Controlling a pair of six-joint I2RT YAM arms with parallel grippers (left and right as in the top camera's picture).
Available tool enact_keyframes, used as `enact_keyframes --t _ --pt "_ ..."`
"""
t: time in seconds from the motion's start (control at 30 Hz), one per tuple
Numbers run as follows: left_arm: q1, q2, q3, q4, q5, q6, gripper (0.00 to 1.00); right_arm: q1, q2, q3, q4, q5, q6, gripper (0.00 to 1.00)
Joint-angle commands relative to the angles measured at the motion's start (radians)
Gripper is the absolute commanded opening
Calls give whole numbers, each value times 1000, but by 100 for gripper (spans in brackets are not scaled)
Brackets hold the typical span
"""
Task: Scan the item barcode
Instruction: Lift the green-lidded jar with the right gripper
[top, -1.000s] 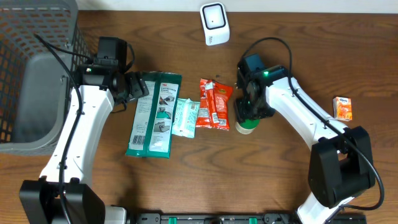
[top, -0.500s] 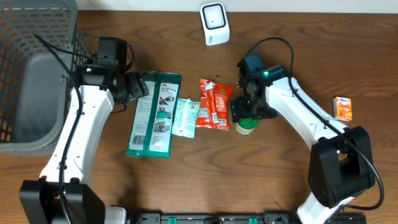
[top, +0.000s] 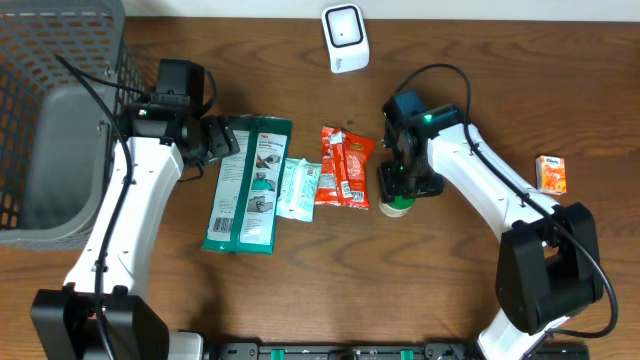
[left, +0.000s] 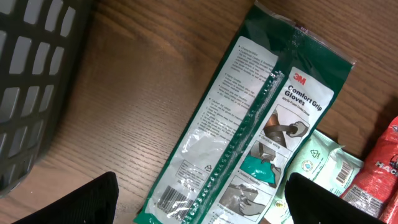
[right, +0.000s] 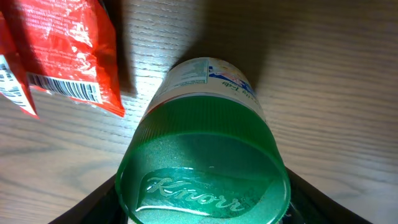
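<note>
My right gripper already holds the jar (top: 397, 204) from above across the sides of its green lid and should next lift it, so the labelled body of the jar stays uncovered to scan the barcode.
A jar with a green Knorr lid (right: 205, 180) stands upright on the table, right of a red snack packet (top: 345, 167). My right gripper (right: 203, 199) comes down over the jar (top: 397, 204), its fingers pressed against both sides of the lid. The white barcode scanner (top: 345, 38) stands at the table's far edge, well away from both arms. My left gripper (left: 199, 205) hovers open over a green 3M gloves packet (left: 249, 124), with nothing between its fingers. That packet's barcode shows near its lower end.
A pale green wipes pack (top: 297, 188) lies between the gloves packet (top: 248, 185) and the red packet (right: 62, 56). A small orange box (top: 551, 173) sits at the far right. A grey plastic basket (top: 50, 120) fills the left side.
The right gripper's jaws widened around the jar and have come back in against the lid. The jar has stayed in place. The left arm has not moved.
</note>
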Motion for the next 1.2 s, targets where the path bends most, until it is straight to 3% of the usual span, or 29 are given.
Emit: enact_keyframes --t 0.0,0.13,0.37,0.6,0.93,1.17 --pt "4 -4 17 -3 -13 5 86 1 8 19 -1 -100 31 76" --pt "4 -4 17 -3 -13 5 86 2 8 19 2 -93 35 99" --pt "4 -4 17 -3 -13 5 86 -5 8 19 13 27 -121 99" --pt "4 -4 17 -3 -13 5 86 -15 8 19 32 26 -313 99" --pt "4 -4 17 -3 -13 5 86 6 8 -1 48 23 -359 88" --pt "4 -4 17 -3 -13 5 86 9 9 -48 103 23 -360 84"
